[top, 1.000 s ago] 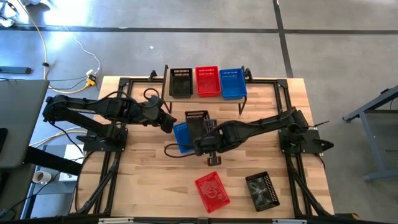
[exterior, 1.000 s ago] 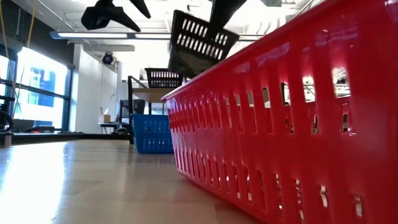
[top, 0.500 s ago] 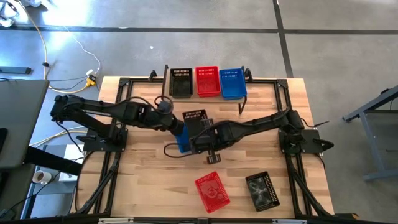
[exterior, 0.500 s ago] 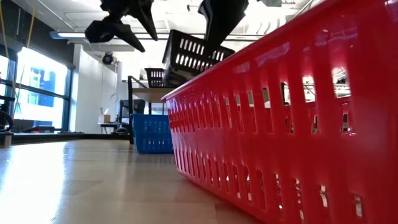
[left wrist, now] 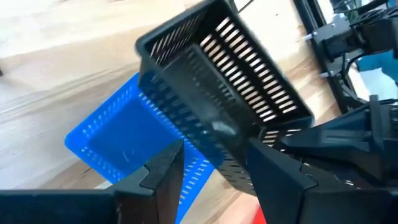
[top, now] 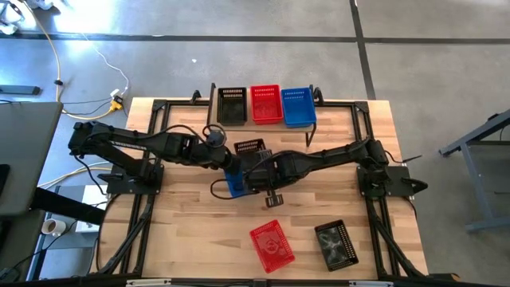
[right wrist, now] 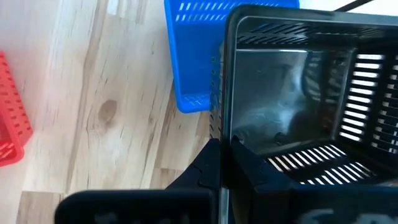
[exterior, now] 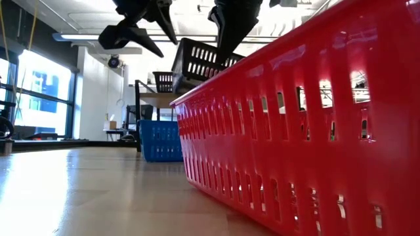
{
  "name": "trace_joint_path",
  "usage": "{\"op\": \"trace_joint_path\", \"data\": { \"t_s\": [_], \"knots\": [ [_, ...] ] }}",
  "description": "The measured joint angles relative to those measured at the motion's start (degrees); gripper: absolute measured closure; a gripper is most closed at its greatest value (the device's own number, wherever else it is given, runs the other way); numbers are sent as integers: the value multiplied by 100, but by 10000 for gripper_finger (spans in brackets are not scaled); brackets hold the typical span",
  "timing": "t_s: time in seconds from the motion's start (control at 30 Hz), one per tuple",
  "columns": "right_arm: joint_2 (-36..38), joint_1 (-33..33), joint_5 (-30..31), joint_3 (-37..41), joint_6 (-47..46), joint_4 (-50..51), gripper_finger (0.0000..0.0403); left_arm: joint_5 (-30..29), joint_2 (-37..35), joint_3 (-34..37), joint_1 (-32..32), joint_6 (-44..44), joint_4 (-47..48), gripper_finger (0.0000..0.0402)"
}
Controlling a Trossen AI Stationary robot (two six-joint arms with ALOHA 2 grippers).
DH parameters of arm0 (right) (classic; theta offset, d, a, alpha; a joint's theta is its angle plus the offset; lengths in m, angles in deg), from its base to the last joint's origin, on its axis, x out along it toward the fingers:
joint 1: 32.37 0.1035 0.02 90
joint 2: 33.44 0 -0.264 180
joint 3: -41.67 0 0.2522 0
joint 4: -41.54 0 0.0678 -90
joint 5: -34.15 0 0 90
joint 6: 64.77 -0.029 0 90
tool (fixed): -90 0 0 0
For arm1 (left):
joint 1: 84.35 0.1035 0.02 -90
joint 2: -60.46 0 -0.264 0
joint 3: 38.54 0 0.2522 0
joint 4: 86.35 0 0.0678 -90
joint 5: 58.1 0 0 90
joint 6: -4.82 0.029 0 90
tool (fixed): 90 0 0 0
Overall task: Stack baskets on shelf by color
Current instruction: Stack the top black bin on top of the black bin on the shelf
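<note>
The left gripper is going to grab the hanging basket next by its long side's rim (left wrist: 198, 115). That basket can then be stacked with the shelf's black basket.
On the shelf (top: 213, 114) at the far edge stand a black basket (top: 232, 105), a red one (top: 266, 104) and a blue one (top: 298, 107), side by side. Another black basket (exterior: 203, 59) hangs tilted over the table's middle, and my right gripper (right wrist: 227, 165) is shut on it. Under it, a blue basket (top: 233, 182) rests on the tabletop. My left gripper (left wrist: 214, 168) is open just left of the hanging basket. In the low view, a small gap shows between its fingers and the basket. My right gripper holds the black basket by the top edge of one wall (right wrist: 229, 134), with one finger outside (right wrist: 208, 163) and the other inside. The fingers come steeply from above. The basket is lifted clear and tilted, its right end lowest, above the blue basket.
A red basket (top: 272, 244) and a black basket (top: 336, 244) lie near the table's front edge; the red one fills the right of the low view (exterior: 308, 131). Bare wood lies to the front left. Both arms cross the table's middle.
My left gripper has reached toward the table's right and sunk, coming up to the hanging black basket with its fingers still open. My right gripper has lowered the black basket a little and shifted it slightly left, and the basket now tilts less.
</note>
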Motion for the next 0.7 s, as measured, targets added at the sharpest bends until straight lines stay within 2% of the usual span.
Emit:
{"op": "trace_joint_path", "data": {
  "t_s": [0.6,0.7],
  "knots": [
    [-2,15,65,0,201,-188,403,172,363,-11,259,-3,45,237],
    [-4,17,93,0,168,-202,403,176,415,-4,270,-2,63,247]
  ]
}}
